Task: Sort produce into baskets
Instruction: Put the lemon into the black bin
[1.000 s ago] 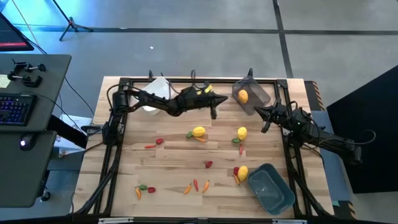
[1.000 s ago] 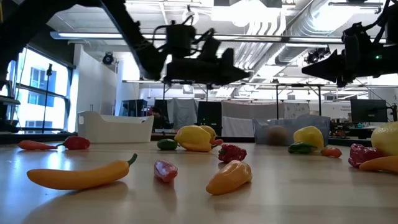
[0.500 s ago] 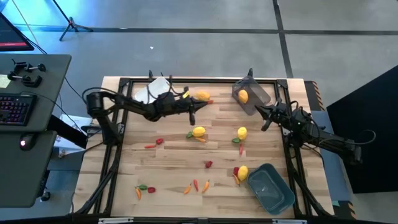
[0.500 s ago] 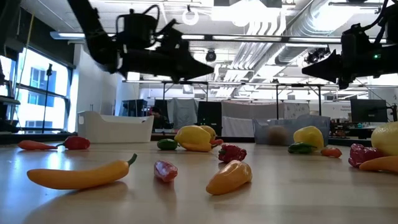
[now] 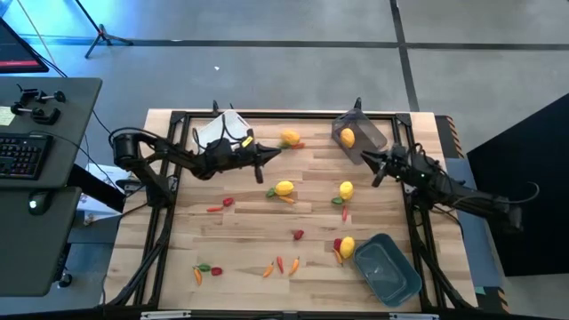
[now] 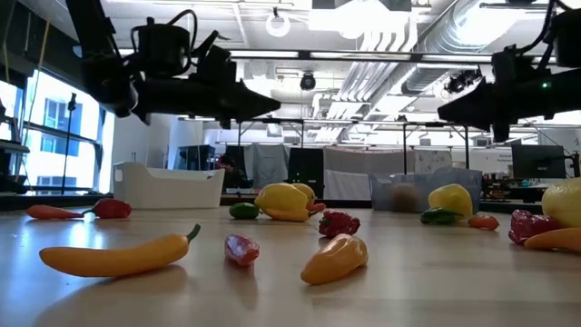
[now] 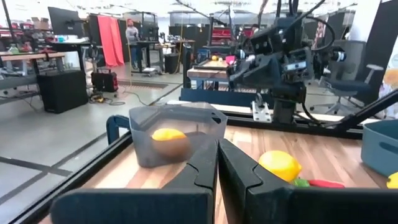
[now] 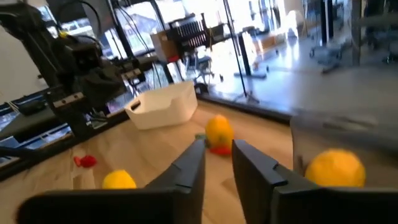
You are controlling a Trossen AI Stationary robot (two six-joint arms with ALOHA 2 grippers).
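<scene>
My right gripper grabs the yellow fruit by its rounded middle (image 5: 346, 190) next, to sort it into the grey basket (image 5: 358, 135).
Produce lies scattered over the wooden table: yellow fruits (image 5: 284, 188) (image 5: 346, 188) (image 5: 347, 246), an orange fruit (image 5: 290, 137) at the far side, thin orange pieces (image 5: 280, 265) and small red pieces (image 5: 298, 235). The white basket (image 5: 218, 133) stands far left. The translucent grey basket (image 5: 358, 135) stands far right with a yellow fruit (image 5: 348, 137) in it. The blue-teal basket (image 5: 388, 268) stands near right. My left gripper (image 5: 269, 152) hangs level above the table beside the white basket, shut and holding nothing. My right gripper (image 5: 366, 158) hangs level beside the grey basket, open a little, with nothing between its fingers (image 8: 189, 163).
A black frame rail (image 5: 267, 114) runs around the table's edges. A desk with a keyboard (image 5: 22, 156) stands beyond the left edge. Bare wood lies between the fruit groups in the middle of the table.
My left gripper has drawn back toward the table's left edge, staying level and shut, from beside the grey basket to beside the white one. The orange fruit at the far side now shows where the arm had covered it. My right gripper has rolled slightly in place.
</scene>
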